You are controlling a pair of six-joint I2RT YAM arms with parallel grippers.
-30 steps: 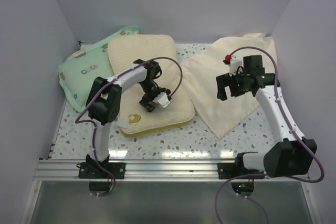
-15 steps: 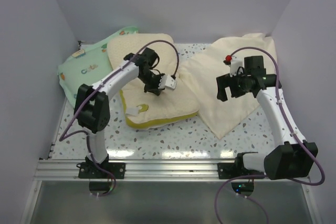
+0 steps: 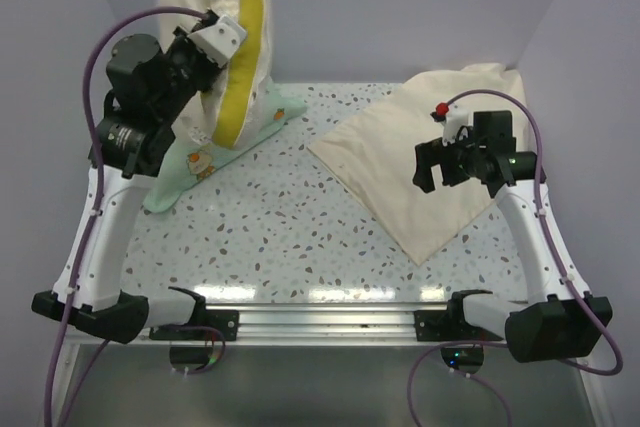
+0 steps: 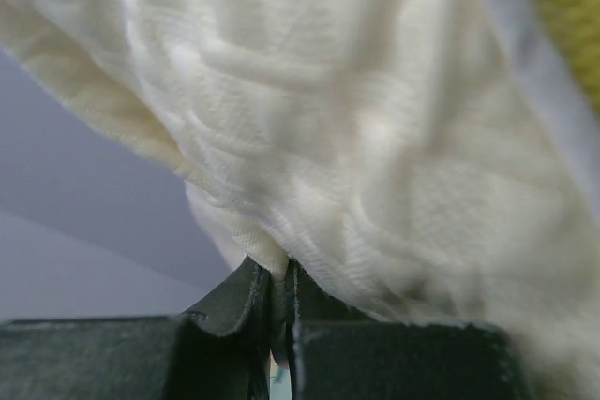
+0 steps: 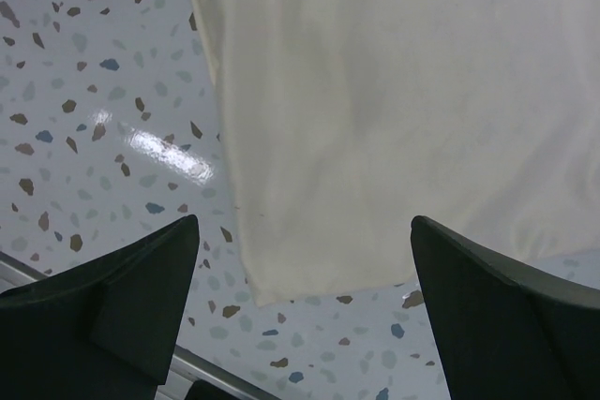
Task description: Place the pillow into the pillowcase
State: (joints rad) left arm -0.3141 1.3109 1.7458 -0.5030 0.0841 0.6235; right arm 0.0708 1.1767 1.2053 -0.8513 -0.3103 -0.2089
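Observation:
The pillowcase's opening needs to be held open so the pillow can go in. My right gripper should next pinch the pillowcase's upper layer at its edge facing the pillow.
The cream quilted pillow (image 3: 232, 7) hangs on edge high at the back left, its olive-yellow side edge facing the camera. My left gripper (image 3: 212, 47) is raised beside it and shut on a pinch of its fabric; in the left wrist view the pillow (image 4: 356, 110) fills the frame above the left gripper (image 4: 278, 278), whose jaws clamp a fold. The smooth cream pillowcase (image 3: 410, 162) lies flat at the right. My right gripper (image 3: 458, 167) hovers open over it. In the right wrist view the pillowcase (image 5: 394, 110) has a corner between the right gripper's (image 5: 305, 269) spread fingers, untouched.
A mint-green cartoon-print pillow (image 3: 190, 162) lies at the back left under the hanging pillow. The speckled table (image 3: 300, 217) runs between the two arms. An aluminium rail (image 3: 320, 319) lines the near edge, and walls close in the back and both sides.
My left gripper shut on the pillow and lifted it off the table, up and to the back left, uncovering the mint-green pillow. The right arm has barely moved.

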